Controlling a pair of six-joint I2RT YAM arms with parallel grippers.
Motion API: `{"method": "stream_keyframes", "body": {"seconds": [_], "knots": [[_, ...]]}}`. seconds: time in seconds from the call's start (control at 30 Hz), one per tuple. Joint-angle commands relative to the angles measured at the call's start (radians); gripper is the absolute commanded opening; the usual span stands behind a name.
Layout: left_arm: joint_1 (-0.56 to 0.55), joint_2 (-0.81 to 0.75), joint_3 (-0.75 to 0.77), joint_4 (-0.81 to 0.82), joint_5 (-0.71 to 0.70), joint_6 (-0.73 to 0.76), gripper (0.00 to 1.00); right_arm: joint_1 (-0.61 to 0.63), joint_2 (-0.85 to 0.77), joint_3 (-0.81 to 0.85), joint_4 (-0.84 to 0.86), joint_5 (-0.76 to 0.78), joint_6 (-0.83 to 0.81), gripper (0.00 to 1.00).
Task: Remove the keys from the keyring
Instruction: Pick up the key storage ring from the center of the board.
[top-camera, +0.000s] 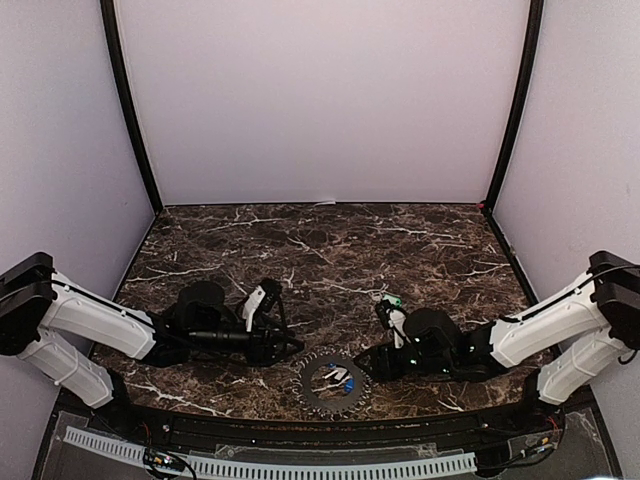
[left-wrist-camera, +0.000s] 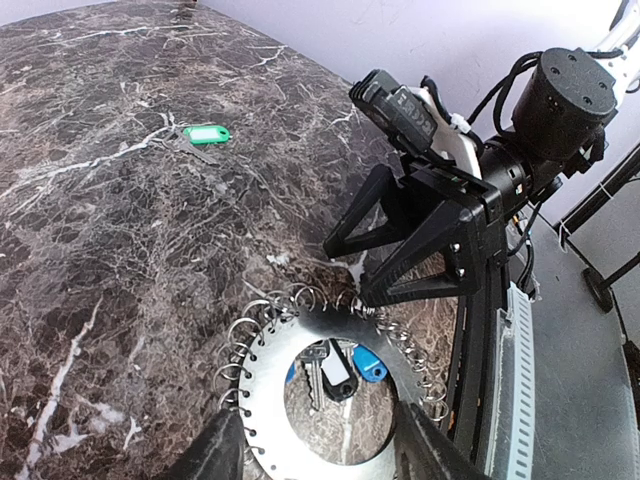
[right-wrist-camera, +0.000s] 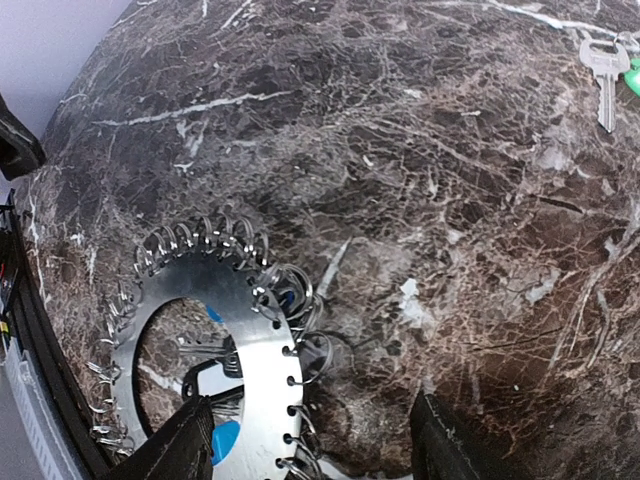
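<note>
My right gripper's fingers are above the keyring (top-camera: 311, 386) flat on the marble, so closing now would miss the keyring's rim. My right gripper lowers first, then closes on the keyring.
The keyring (top-camera: 311, 386) lies flat on the marble near the front edge, a toothed grey disc with several small wire rings around its rim. Blue-tagged keys (top-camera: 340, 377) and a black-framed tag (left-wrist-camera: 340, 375) rest in its centre hole. A key with a green tag (top-camera: 392, 299) lies apart, further back. My left gripper (top-camera: 288, 347) is open just left of the ring, and its fingers (left-wrist-camera: 214, 455) are clear of the keyring (left-wrist-camera: 268, 400). My right gripper (top-camera: 366, 361) is open at the ring's right edge. In its wrist view that gripper (right-wrist-camera: 312, 450) spans the keyring (right-wrist-camera: 255, 360) rim and bare marble.
A black rail and a white cable chain (top-camera: 270, 465) run along the near table edge right in front of the ring. Pale walls with black corner posts (top-camera: 130, 110) close in the table. The green-tagged key (left-wrist-camera: 207, 133) lies on bare marble, and its silver blade (right-wrist-camera: 603, 75) points toward the front.
</note>
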Motion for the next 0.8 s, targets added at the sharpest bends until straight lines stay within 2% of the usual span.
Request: {"method": "stream_keyframes", "body": {"seconds": [0.0, 0.13, 0.3, 0.6, 0.7, 0.77], "knots": [[0.006, -0.009, 0.018, 0.015, -0.04, -0.012, 0.53, -0.019, 0.041, 0.004, 0.011, -0.038, 0.012, 0.66], [0.006, -0.015, 0.007, 0.024, -0.05, -0.021, 0.53, -0.029, 0.074, 0.006, 0.044, -0.104, 0.001, 0.63], [0.006, -0.012, 0.001, 0.031, -0.046, -0.025, 0.53, -0.033, 0.119, 0.011, 0.108, -0.182, 0.007, 0.53], [0.006, -0.03, -0.007, 0.045, -0.07, -0.025, 0.53, -0.032, 0.152, 0.038, 0.091, -0.185, 0.026, 0.18], [0.006, -0.032, -0.012, 0.058, -0.077, -0.03, 0.53, -0.032, 0.152, 0.04, 0.107, -0.19, 0.023, 0.0], [0.006, -0.033, -0.015, 0.067, -0.078, -0.033, 0.53, -0.031, 0.153, 0.047, 0.126, -0.197, 0.021, 0.0]]}}
